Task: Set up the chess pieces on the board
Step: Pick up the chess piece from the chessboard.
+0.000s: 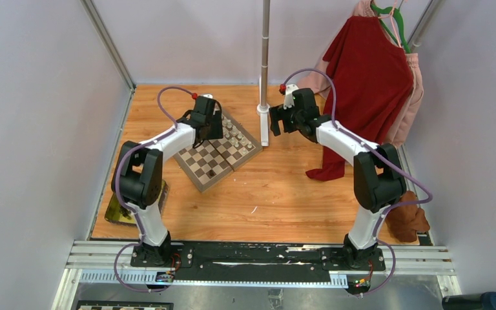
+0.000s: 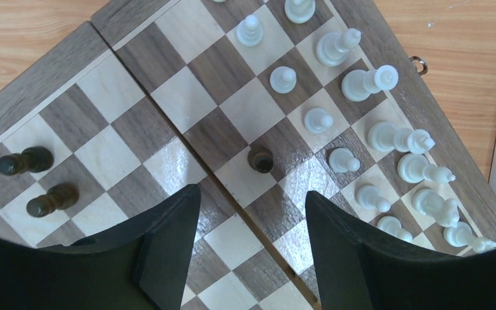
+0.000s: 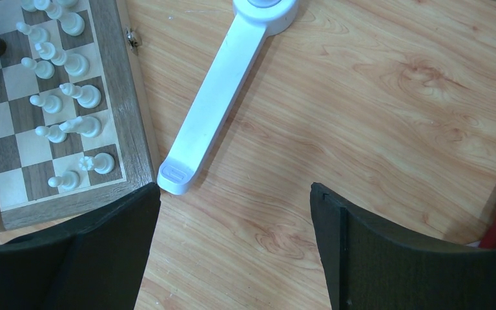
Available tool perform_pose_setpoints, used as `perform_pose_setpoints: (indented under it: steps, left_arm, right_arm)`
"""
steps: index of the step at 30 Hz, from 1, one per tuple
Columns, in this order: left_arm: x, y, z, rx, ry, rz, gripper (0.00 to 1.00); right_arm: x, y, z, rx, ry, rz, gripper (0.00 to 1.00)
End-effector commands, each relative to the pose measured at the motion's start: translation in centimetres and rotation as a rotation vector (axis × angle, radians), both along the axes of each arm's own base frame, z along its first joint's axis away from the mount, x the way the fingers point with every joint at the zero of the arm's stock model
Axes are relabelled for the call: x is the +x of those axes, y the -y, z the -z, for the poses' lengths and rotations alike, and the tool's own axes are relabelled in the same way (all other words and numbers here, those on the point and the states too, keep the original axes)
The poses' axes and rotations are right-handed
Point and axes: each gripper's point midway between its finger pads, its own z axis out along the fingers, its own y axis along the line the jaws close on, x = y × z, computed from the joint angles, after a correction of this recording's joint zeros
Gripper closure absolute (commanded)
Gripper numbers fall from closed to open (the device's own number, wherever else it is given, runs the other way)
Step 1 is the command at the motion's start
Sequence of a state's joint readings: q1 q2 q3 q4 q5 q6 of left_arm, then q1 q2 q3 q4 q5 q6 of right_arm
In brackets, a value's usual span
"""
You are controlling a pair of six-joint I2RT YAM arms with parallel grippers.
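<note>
The robot will grab the lone dark brown piece by its round head (image 2: 263,162) with the left gripper, so the piece's base stays free to stand on a square.
The board (image 1: 197,165) lies turned at an angle on the left half of the table. Cream-white chess pieces (image 2: 368,82) stand in two rows along its right side in the left wrist view. One dark brown piece (image 2: 260,158) stands near the middle fold and two more (image 2: 39,181) near the left edge. My left gripper (image 2: 253,201) hovers over the board, open and empty, the lone dark piece just beyond its tips. My right gripper (image 3: 236,194) is open over bare wood, right of the board (image 3: 126,110) and its white pieces (image 3: 71,97).
A white stand foot (image 3: 210,110) lies beside the board's corner, its pole (image 1: 265,58) rising behind. Red and pink garments (image 1: 368,84) hang at the back right. A brown cloth (image 1: 408,219) sits at the right edge, a shiny yellow tray (image 1: 119,212) at the left.
</note>
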State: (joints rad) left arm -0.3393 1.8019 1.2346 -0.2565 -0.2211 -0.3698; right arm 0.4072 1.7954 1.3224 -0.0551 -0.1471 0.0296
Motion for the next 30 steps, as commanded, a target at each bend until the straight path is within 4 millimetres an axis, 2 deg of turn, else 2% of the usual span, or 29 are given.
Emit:
perform_pose_setpoints:
  steps: [1,19,30]
  left_arm:
    - [1.4,1.3,-0.5,-0.007,0.029,0.059,0.34]
    - [3.3,1.3,0.9,0.035,0.016,0.053,0.47]
    - [3.3,1.2,1.8,0.049,-0.010,0.047,0.53]
  right_arm:
    - [0.1,1.3,-0.7,-0.004,0.015,0.035,0.10]
    - [0.8,1.9,0.0,-0.016,0.005,0.047,0.10]
    - [1.4,1.9,0.3,-0.019,-0.001,0.051,0.10]
